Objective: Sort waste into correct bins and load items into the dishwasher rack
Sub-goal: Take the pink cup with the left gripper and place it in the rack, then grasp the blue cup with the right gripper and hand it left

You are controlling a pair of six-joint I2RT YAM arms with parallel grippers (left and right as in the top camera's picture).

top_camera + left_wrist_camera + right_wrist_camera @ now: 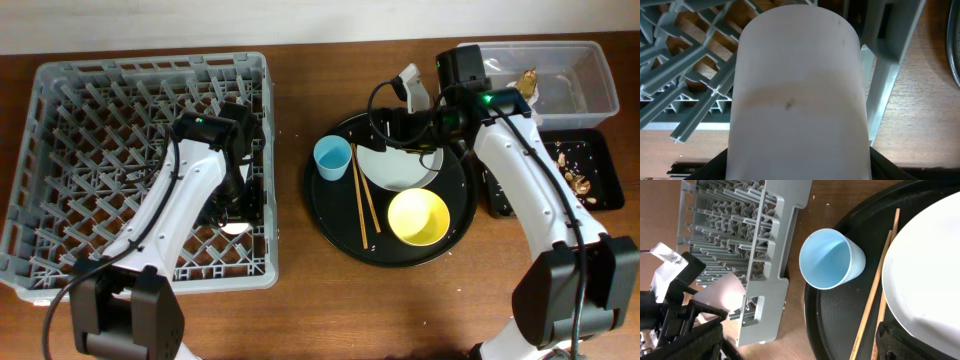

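Observation:
My right gripper will next grab the light-blue cup by its rim [347, 160] [846, 270], so that its outer body stays free to hand over for loading the rack.
My left gripper [237, 215] is over the right side of the grey dishwasher rack [90, 120], shut on the pale pink cup [795, 90]. The cup fills the left wrist view and also shows through the rack wall in the right wrist view [725, 297]. My right gripper [388, 132] hangs open and empty over the round black tray [340, 235], above the chopsticks [872, 295] and the edge of the pale plate-bowl [930, 265]. The light-blue cup [332, 157] stands upright on the tray. The yellow bowl [418, 217] sits at the tray's front.
The clear tub [590, 70] at the back right holds a brown-gold wrapper [525, 80]. The shallow black tray [600, 150] in front of it holds beige food scraps [575, 170]. Bare wooden table lies between the rack and the round tray.

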